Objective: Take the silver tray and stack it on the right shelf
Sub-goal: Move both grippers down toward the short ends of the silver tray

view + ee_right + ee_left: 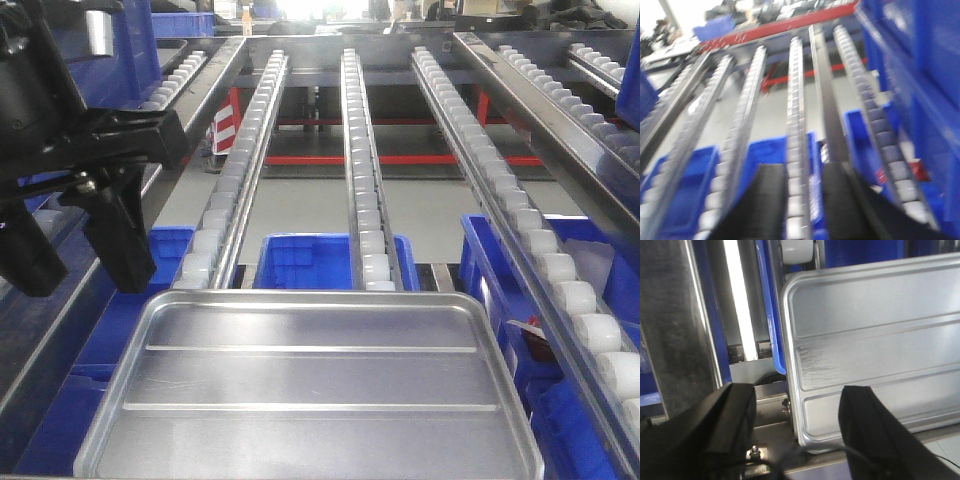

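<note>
The silver tray [310, 380] will be lifted and stacked on the shelf, so my right gripper should next grab its rim at the ends of its folds.
The silver tray [310, 380] lies flat across the near end of the roller tracks [362, 150], its two ridges running left to right. My left gripper [80, 285] hangs open to the tray's left and above it. In the left wrist view, the tray's [875, 335] near corner shows between the spread fingers [735, 420] of that gripper [797, 427], which do not touch it. This corner rests on the middle shelf's steel front bar [765, 432], which has small screws. My right gripper [807, 200] is open over the rollers and holds nothing; its view is blurred.
Blue bins [310, 262] sit below the rollers, with more at the right [500, 270]. A slanted roller rail [560, 270] runs along the right side. A steel rail runs front to back left of the tray. A tall blue crate [920, 75] is close on the right.
</note>
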{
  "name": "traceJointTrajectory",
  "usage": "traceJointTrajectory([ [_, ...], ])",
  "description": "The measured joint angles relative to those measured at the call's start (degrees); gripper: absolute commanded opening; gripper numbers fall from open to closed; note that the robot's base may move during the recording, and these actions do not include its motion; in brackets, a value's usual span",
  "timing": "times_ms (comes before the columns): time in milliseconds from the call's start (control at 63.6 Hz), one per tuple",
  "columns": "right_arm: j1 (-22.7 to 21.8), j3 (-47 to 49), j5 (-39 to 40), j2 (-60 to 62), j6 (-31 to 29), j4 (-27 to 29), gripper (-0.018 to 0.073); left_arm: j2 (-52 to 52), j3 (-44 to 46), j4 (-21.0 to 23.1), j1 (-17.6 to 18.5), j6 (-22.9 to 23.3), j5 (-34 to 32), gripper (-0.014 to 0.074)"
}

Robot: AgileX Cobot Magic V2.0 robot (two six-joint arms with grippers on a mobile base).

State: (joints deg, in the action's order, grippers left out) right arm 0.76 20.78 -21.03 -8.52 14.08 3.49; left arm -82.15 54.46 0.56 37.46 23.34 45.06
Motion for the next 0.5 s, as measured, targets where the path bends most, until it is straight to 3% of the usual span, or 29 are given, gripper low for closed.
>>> traceJointTrajectory([
  [173, 9.6, 9.8, -6.8, -10.8, 0.1, 4.4, 0.0519, -1.5, 0.0, 0.0, 0.0, 0.0, -0.5, 0.0283],
  [377, 20.2, 11.7, -6.5, -25.3, 0.1, 5.3, 0.0519, -1.9, 0.0, -0.6, 0.0, 0.1, -0.6, 0.0283],
  [503, 25.0, 14.9, -10.6, -35.8, 0.1, 5.4, 0.0519, -1.9, 0.0, -0.6, 0.0, 0.1, -0.8, 0.0283],
])
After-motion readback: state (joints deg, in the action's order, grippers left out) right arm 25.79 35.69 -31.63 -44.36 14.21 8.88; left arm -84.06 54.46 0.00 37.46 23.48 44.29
